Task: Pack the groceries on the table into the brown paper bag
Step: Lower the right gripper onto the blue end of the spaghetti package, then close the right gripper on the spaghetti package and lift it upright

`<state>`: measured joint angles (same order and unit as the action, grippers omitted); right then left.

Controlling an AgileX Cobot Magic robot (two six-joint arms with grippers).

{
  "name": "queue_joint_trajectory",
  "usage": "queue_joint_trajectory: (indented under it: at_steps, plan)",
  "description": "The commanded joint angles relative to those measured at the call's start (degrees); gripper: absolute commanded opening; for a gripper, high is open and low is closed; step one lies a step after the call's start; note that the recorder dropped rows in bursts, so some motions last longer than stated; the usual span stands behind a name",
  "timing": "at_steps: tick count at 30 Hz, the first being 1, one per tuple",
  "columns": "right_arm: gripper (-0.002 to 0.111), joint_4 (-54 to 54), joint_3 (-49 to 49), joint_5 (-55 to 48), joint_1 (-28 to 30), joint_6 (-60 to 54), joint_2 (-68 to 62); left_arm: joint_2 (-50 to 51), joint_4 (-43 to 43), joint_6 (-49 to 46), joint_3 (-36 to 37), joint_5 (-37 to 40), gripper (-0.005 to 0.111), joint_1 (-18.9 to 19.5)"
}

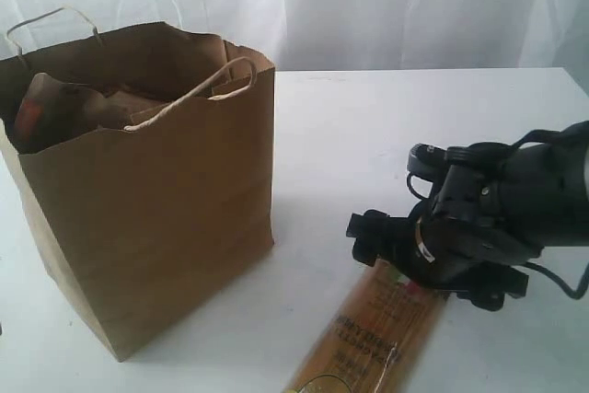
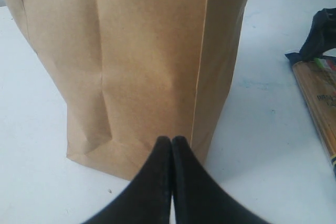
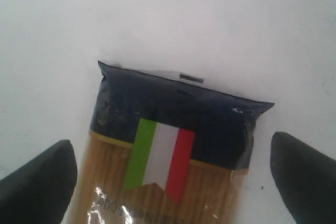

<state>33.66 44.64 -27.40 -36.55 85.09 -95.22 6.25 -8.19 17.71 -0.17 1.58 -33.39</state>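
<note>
Next, my right gripper grabs the spaghetti packet [image 1: 368, 338] by its dark end [image 1: 405, 278] to pack it into the brown paper bag.
The brown paper bag [image 1: 138, 200] stands upright on the left of the table [image 1: 386, 135], its top open, with brownish packed goods [image 1: 64, 108] showing inside. The spaghetti packet [image 1: 368, 338] lies flat near the front right. My right gripper [image 1: 396, 250] hangs open over the packet's dark end. In the right wrist view its fingers [image 3: 42, 182] stand wide on either side of the spaghetti packet [image 3: 168, 150], apart from it. My left gripper [image 2: 171, 140] is shut and empty, close to the brown paper bag's lower corner [image 2: 142, 51]. The other groceries are in the bag.
White curtains hang behind the table. The bag's twisted handles [image 1: 207, 89] stick up at its rim. In the left wrist view, the spaghetti packet [image 2: 320, 93] and the right arm's black gripper [image 2: 323, 30] lie to the bag's side.
</note>
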Motion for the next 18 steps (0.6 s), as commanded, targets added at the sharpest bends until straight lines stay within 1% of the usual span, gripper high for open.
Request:
queue_joint_trajectory:
  at_steps: [1,9,11,12,13,15,18]
  plan:
    - [0.092,-0.4,0.8,1.5,0.6,0.7,-2.2,-0.3,0.1,0.3,0.2,-0.2,0.0,0.1]
    - [0.092,-1.8,0.8,1.1,0.6,0.7,-4.4,-0.3,0.1,0.3,0.2,-0.2,0.0,0.1]
    - [0.087,-1.9,0.8,1.7,0.6,-0.2,-5.2,-0.3,0.1,0.3,0.2,-0.2,0.0,0.1]
    - [0.082,-2.4,0.8,2.3,0.6,-1.2,-5.5,-0.3,0.1,0.3,0.2,-0.2,0.0,0.1]
    - [0.074,-2.9,0.8,2.7,0.6,-2.0,-5.8,-0.3,0.1,0.3,0.2,-0.2,0.0,0.1]
    - [0.055,-3.3,0.8,4.3,0.6,-2.8,-6.3,-0.3,0.1,0.3,0.2,-0.2,0.0,0.1]
    - [0.019,-3.4,0.8,7.0,0.6,-2.8,-6.3,-0.3,0.1,0.3,0.2,-0.2,0.0,0.1]
